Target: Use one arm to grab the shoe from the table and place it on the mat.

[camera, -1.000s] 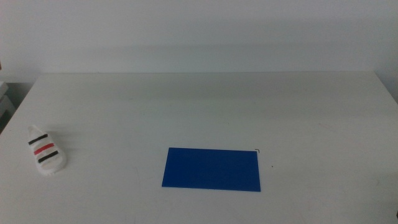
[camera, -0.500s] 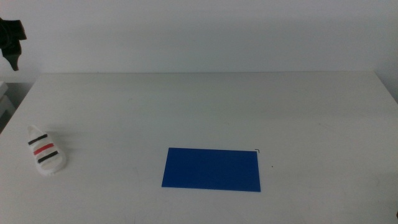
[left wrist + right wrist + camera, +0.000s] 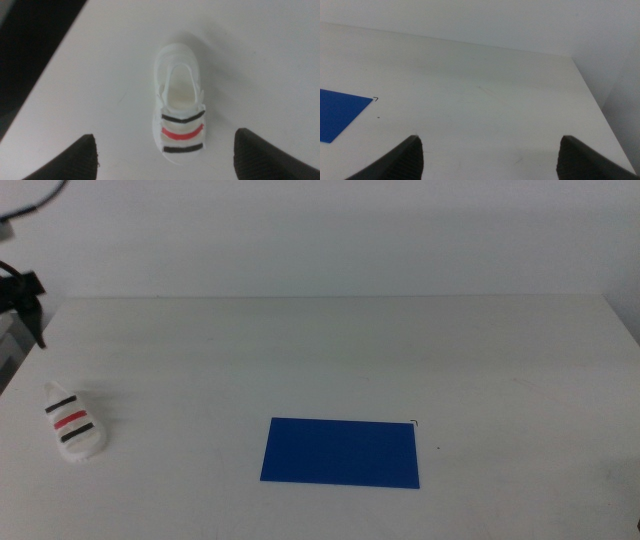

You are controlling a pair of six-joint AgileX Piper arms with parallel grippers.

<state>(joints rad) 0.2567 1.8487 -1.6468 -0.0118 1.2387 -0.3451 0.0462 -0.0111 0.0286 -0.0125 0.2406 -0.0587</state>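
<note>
The shoe is long from heel to toe (image 3: 75,423), so my left gripper will grab it across its middle next, by the straps.
The shoe (image 3: 73,423) lies near the left edge of the table (image 3: 400,350), white with two black straps and a red one. My left gripper (image 3: 30,305) hangs above the shoe, clear of it. In the left wrist view the shoe (image 3: 179,105) lies below and between the wide-apart jaws of the open left gripper (image 3: 165,136). The blue mat (image 3: 340,452) lies flat at front centre with nothing on it. My right gripper (image 3: 490,140) is open and holds nothing, out of the middle view, with a corner of the mat (image 3: 337,114) in its view.
A small black mark (image 3: 414,422) sits by the mat's far right corner. The table's left edge runs close beside the shoe, with dark floor (image 3: 30,45) beyond it. A white wall stands behind the table.
The left arm has come into the middle view at the upper left and dropped lower towards the shoe. Shoe and mat have not moved.
</note>
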